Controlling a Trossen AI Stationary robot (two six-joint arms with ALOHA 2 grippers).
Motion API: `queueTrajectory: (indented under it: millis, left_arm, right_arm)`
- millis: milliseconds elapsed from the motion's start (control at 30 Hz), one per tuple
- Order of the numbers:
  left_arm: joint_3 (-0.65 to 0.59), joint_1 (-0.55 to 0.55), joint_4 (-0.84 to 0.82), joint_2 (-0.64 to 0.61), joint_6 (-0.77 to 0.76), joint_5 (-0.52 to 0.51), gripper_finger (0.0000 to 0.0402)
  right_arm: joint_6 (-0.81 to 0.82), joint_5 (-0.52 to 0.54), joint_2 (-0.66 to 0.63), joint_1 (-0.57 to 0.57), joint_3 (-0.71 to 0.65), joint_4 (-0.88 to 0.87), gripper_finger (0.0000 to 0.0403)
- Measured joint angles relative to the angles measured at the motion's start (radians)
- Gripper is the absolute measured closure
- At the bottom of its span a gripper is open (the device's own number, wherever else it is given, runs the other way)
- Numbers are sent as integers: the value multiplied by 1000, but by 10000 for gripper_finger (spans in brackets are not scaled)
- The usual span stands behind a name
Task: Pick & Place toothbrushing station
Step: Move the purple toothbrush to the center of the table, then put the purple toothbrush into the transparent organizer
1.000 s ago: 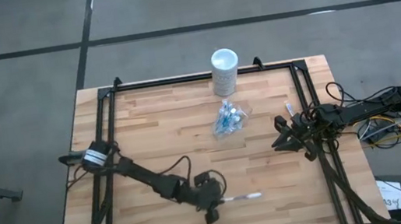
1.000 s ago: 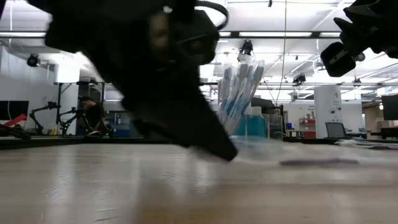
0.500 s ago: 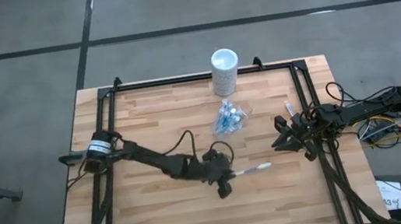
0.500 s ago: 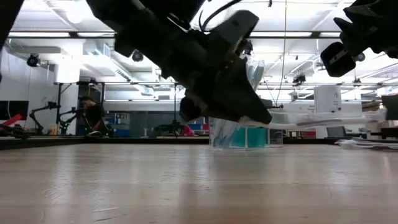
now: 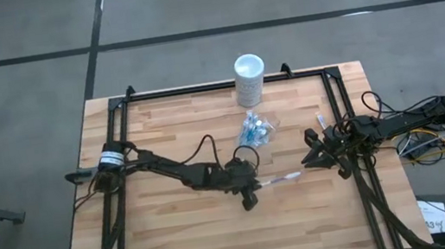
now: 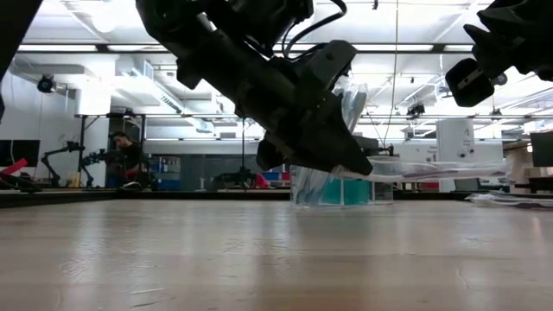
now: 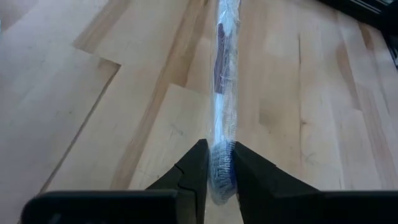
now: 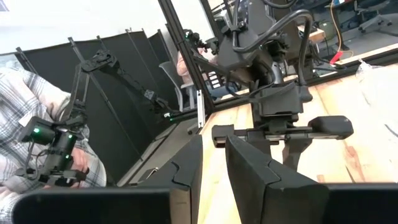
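Note:
I should open my left gripper now, because it is holding the wrapped toothbrush level over the wooden table, so the toothbrush would lie flat.
My left gripper (image 5: 252, 194) hangs over the middle of the wooden table, shut on a wrapped blue-and-white toothbrush (image 5: 281, 180) that sticks out toward the table's right. In the left wrist view the toothbrush (image 7: 222, 74) runs forward from between the gripper's (image 7: 218, 169) fingers. A small clear cup (image 5: 254, 130) with several toothbrushes and tubes stands on the table beyond it, and shows in the low view (image 6: 333, 186) behind the gripper (image 6: 354, 162). My right gripper (image 5: 312, 154) waits at the table's right edge; a narrow gap with nothing in it shows between its fingers (image 8: 214, 155). My left gripper pinches one end of the wrapped toothbrush (image 7: 221, 163) between its two fingers. The fingers slant down toward the table's right, and the toothbrush carries on forward along their line. It is lifted clear of the table and roughly level (image 6: 432, 167).
A white cylinder (image 5: 249, 79) stands at the far edge. One more wrapped toothbrush (image 5: 321, 119) lies by the right rail. Black frame rails (image 5: 122, 156) run along both sides, and cables (image 5: 434, 143) lie off the right edge. A person (image 8: 37, 124) sits beyond the table.
My left gripper has carried the toothbrush from near the table's near edge toward the far edge and a little to the right, closer to the cup, rising slightly. The toothbrush stays in the hold, pointing right.

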Motion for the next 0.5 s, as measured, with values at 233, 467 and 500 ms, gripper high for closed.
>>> queueTrajectory:
  millis: [233,467,500]
  left_arm:
    - [0,1,-6,0,-17,-2,315]
    - [-3,2,-16,0,-20,-4,281]
    - [-3,2,-16,0,-21,-4,279]
  right_arm:
    - [0,0,0,0,0,0,335]
    - [0,0,0,0,0,0,335]
    - [0,0,0,0,0,0,335]
